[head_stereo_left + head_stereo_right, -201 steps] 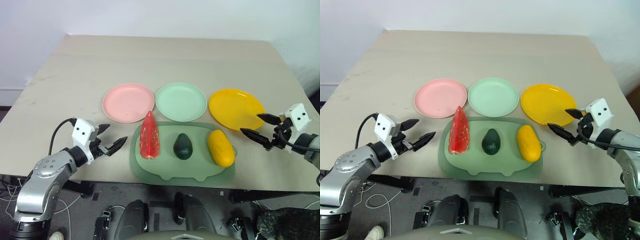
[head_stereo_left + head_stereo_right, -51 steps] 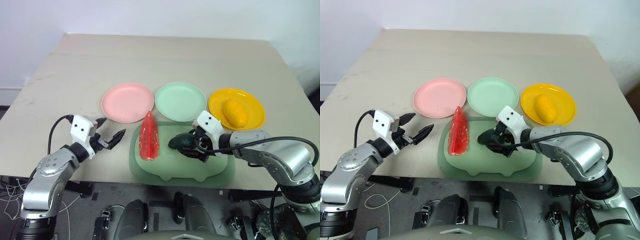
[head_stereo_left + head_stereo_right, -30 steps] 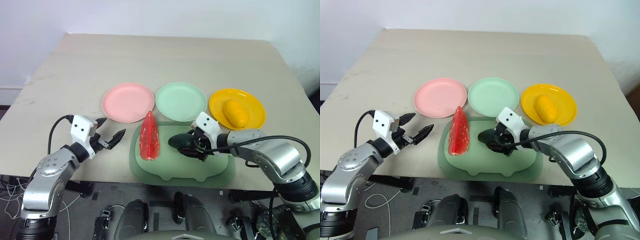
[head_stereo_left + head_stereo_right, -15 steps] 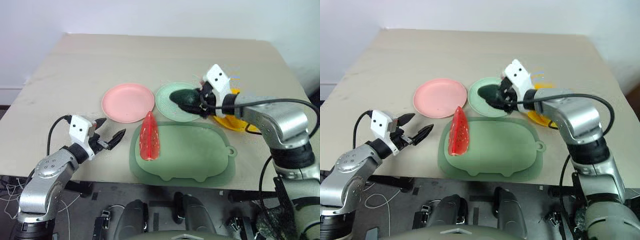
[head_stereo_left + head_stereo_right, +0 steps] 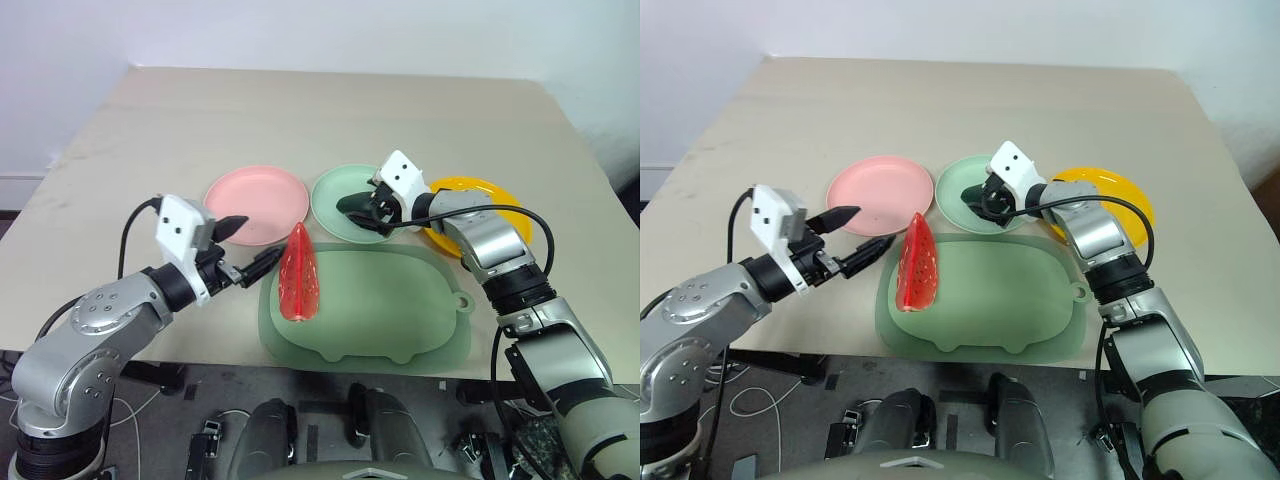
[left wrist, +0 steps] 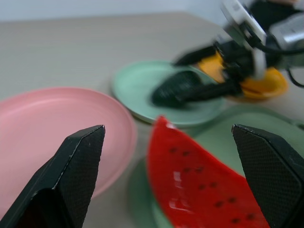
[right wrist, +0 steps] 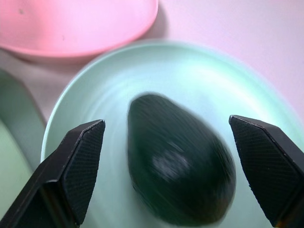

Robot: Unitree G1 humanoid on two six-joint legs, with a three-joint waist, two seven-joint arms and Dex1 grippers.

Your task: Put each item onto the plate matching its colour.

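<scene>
My left gripper grabs the red wedge by its middle point(image 5: 298, 274) next, to match it with the pink plate point(image 5: 250, 195).
The dark green avocado-like oval point(image 5: 350, 205) lies on the mint green plate point(image 5: 335, 190). My right gripper point(image 5: 362, 213) is open, one finger on each side of the oval, as the right wrist view shows point(image 7: 166, 121). The red wedge point(image 5: 300, 275) lies on the left part of the dull-green mat point(image 5: 400, 320). My left gripper point(image 5: 260, 238) is open, just left of the wedge's tip and in front of the pink plate point(image 5: 250, 195), which is bare. The yellow plate point(image 5: 492, 197) is partly covered by my right forearm, which hides the yellow fruit.
The three plates stand in a row behind the mat on a beige table point(image 5: 300, 110). The table's far half is bare. The mat's near edge lies close to the table's front edge.
My right gripper has lowered the green oval onto the mint plate and opened, letting it go. My left gripper has moved right and up, towards the red wedge.
</scene>
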